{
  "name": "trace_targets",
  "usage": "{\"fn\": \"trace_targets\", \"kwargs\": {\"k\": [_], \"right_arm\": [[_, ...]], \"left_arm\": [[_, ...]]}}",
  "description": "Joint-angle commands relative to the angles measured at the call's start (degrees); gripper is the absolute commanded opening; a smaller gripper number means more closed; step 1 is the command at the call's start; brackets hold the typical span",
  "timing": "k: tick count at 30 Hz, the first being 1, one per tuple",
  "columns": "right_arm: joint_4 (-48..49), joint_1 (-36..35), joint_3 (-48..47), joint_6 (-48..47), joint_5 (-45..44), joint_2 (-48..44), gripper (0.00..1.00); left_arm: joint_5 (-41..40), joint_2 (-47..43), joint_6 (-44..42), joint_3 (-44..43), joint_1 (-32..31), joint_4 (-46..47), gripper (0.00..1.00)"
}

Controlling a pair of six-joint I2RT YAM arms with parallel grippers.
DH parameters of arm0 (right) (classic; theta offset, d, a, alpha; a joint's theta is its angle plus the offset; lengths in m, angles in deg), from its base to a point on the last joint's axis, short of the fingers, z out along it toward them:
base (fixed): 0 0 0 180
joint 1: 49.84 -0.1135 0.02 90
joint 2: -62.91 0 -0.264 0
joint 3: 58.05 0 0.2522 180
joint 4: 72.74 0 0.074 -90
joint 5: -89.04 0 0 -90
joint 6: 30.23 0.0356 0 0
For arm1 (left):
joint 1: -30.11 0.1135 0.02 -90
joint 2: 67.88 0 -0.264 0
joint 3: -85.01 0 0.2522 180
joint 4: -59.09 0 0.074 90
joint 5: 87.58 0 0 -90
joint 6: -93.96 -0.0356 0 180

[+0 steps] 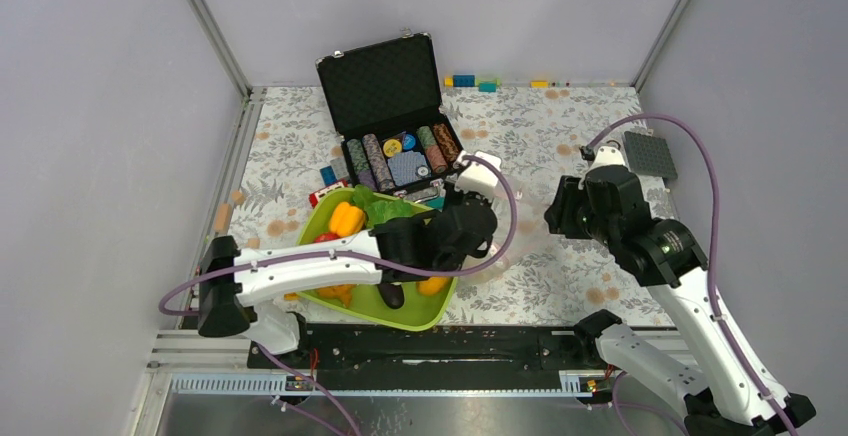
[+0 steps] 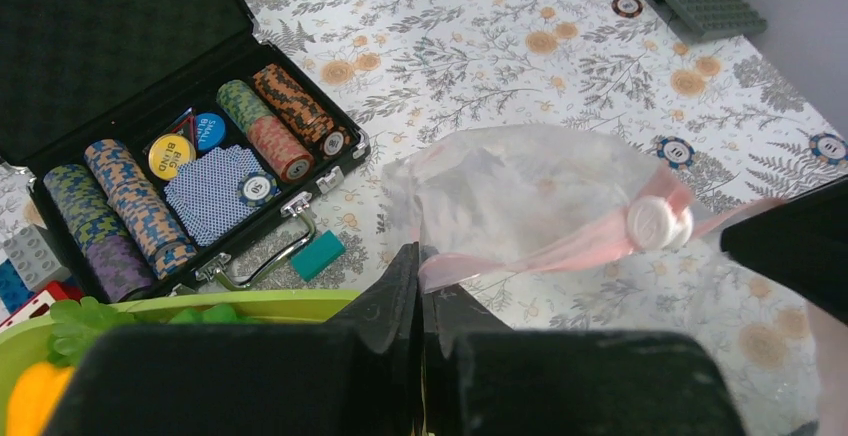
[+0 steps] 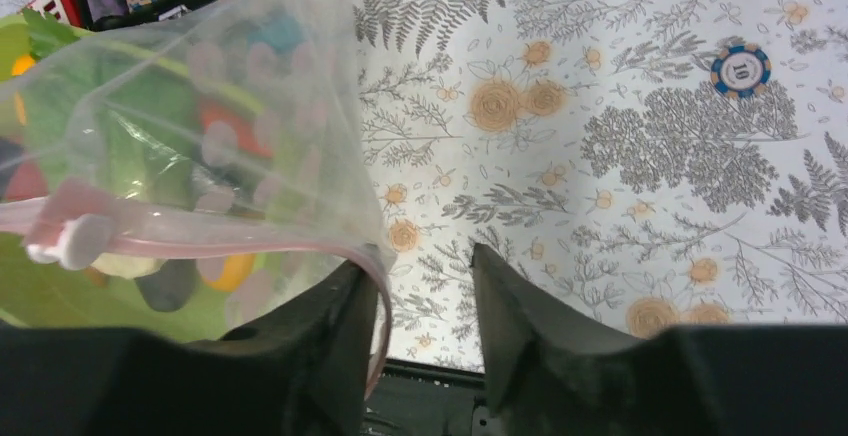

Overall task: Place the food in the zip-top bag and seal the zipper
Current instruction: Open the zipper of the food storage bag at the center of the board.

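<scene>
The bag's opening and white slider (image 3: 78, 241) need to stay free for filling, so my right gripper will next take the zip-top bag by the pink rim (image 3: 378, 284) on the right side of its opening.
The clear zip-top bag (image 2: 520, 191) hangs between my two grippers, faint in the top view (image 1: 520, 231). My left gripper (image 2: 424, 268) is shut on the pinkish zipper strip (image 2: 560, 251) at the bag's left end. A white slider (image 2: 658, 222) sits on the strip. My right gripper (image 3: 425, 276) is open; the strip's end (image 3: 378, 276) loops against its left finger. The food lies in the lime tray (image 1: 420, 321) under my left arm: yellow pepper (image 1: 346, 219), lettuce (image 1: 385, 206), dark eggplant (image 1: 390, 296), orange pieces (image 1: 433, 285). I see no food inside the bag.
An open black poker-chip case (image 1: 395, 126) stands behind the tray. A grey baseplate (image 1: 650, 154) lies at the far right. Small bricks (image 1: 475, 81) line the back wall. A teal brick (image 2: 318, 254) and loose chips (image 3: 740, 68) lie on the floral cloth.
</scene>
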State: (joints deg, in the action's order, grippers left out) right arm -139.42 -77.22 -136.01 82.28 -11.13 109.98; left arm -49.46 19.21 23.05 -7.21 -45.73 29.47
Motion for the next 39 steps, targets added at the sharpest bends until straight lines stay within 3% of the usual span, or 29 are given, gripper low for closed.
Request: {"fn": "trace_targets", "kwargs": {"k": [1,6,8,9,14,19,22,28,31,36,39], "right_arm": [[4.5,0.6,4.2,3.4,-0.5,-0.3,0.52],[8.7,0.6,6.2,5.0,7.9,1.6,0.53],[8.7,0.6,7.1,3.2,9.1,1.0,0.46],[8.4,0.6,7.6,2.4,8.5,0.1,0.37],[1.8,0.6,7.1,-1.7,-6.6,-4.6,0.0],[-2.7,0.6,1.3,-2.4,-19.7,-3.7,0.0],[-2.4,0.6,-1.0,-3.1,-19.5,-2.6,0.0],[3.7,0.6,2.6,-5.5,-5.2,-1.9,0.0],[5.7,0.6,4.2,-6.2,0.0,-0.5,0.0],[5.7,0.6,4.2,-5.2,1.1,2.1,0.0],[5.6,0.6,3.9,-4.8,2.7,2.4,0.0]], "left_arm": [[1.5,-4.6,2.8,2.3,0.9,5.1,0.0],[2.3,-3.2,5.6,2.0,0.8,5.2,0.0],[1.6,-2.8,5.9,1.8,0.8,5.3,0.0],[0.8,-2.6,6.0,1.8,0.9,5.3,0.0],[-1.7,-1.0,4.5,2.2,1.5,6.2,0.01],[7.4,0.3,7.8,2.1,6.2,7.5,0.09],[16.9,0.0,7.7,3.4,8.7,10.3,0.24],[38.2,-0.1,1.9,8.5,9.0,20.4,0.69],[41.4,0.2,3.7,9.8,8.9,19.9,0.78],[43.2,-5.4,5.5,15.5,8.7,21.0,0.98],[44.7,-9.8,5.8,18.9,8.3,20.4,0.99]]}}
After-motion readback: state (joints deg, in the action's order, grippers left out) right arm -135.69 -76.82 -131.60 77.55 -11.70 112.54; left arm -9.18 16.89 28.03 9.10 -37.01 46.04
